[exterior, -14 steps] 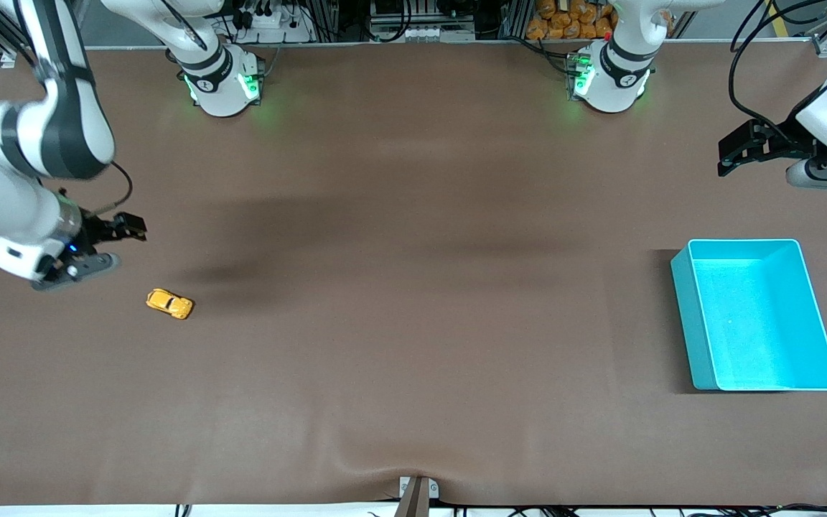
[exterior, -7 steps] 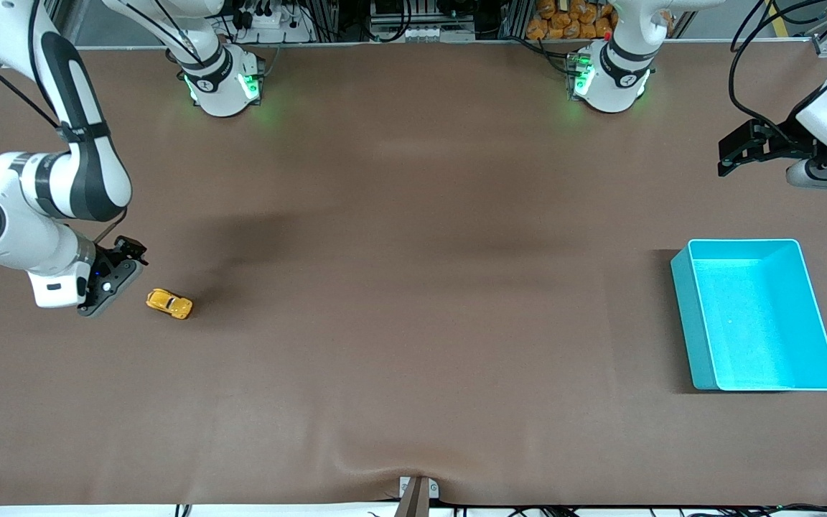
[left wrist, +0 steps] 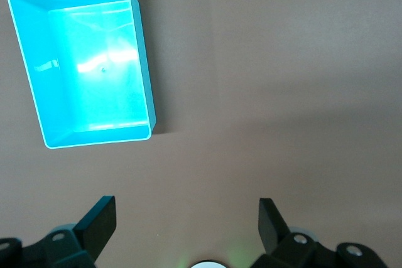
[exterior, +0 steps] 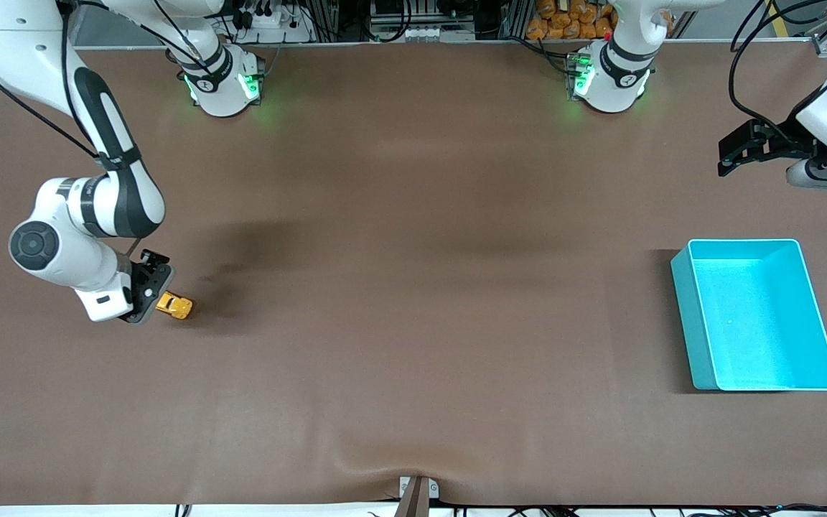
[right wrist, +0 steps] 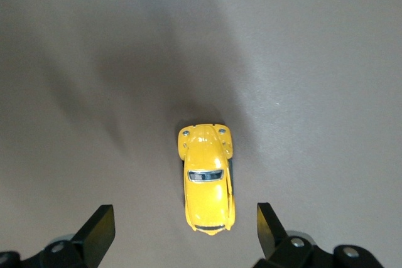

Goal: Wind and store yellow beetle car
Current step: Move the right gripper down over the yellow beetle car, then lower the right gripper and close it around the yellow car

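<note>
The fingers of my right gripper are above the yellow car's rear, so it isn't time to close yet. My right gripper should come down first and then close on the yellow car.
The yellow beetle car stands on the brown table at the right arm's end. My right gripper hangs over one end of it, partly hiding it in the front view. In the right wrist view the car lies between the spread fingers; the right gripper is open and does not touch it. The turquoise bin stands at the left arm's end. My left gripper waits open above the table near the edge; the left wrist view shows it empty, with the bin below.
The brown mat covers the whole table. The two arm bases stand along the edge farthest from the front camera. A small bracket sits at the nearest table edge.
My right arm has swung down and toward the car; its gripper went from beside the car to directly over its end. The left arm and the car have not moved.
</note>
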Motion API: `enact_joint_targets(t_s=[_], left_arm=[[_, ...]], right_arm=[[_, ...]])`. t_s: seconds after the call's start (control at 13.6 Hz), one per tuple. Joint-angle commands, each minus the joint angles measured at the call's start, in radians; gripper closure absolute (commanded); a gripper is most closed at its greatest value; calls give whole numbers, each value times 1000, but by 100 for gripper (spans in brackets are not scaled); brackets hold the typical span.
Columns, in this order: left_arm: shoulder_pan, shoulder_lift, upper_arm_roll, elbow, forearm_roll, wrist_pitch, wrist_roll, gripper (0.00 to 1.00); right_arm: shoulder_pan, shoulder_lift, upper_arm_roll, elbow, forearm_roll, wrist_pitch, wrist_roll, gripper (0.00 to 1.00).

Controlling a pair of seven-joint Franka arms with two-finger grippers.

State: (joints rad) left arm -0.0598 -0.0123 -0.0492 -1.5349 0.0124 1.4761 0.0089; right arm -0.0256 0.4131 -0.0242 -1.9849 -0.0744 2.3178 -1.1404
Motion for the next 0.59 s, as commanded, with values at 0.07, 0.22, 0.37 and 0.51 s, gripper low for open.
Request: enact_joint_targets(t_s=[0.07, 0.22, 0.37, 0.51], left_arm=[[-2, -6, 2, 1, -3, 7, 19, 0], [-2, -6, 2, 1, -3, 7, 19, 0], [-2, -6, 2, 1, -3, 7, 19, 0], [-2, -6, 2, 1, -3, 7, 19, 0]], right_arm=[[-5, 38, -2, 15, -1, 26, -88, 1], [-14, 61, -2, 15, -1, 54, -120, 4], [-14, 69, -3, 15, -10, 71, -122, 6], [-19, 78, -5, 15, -19, 72, -125, 7]])
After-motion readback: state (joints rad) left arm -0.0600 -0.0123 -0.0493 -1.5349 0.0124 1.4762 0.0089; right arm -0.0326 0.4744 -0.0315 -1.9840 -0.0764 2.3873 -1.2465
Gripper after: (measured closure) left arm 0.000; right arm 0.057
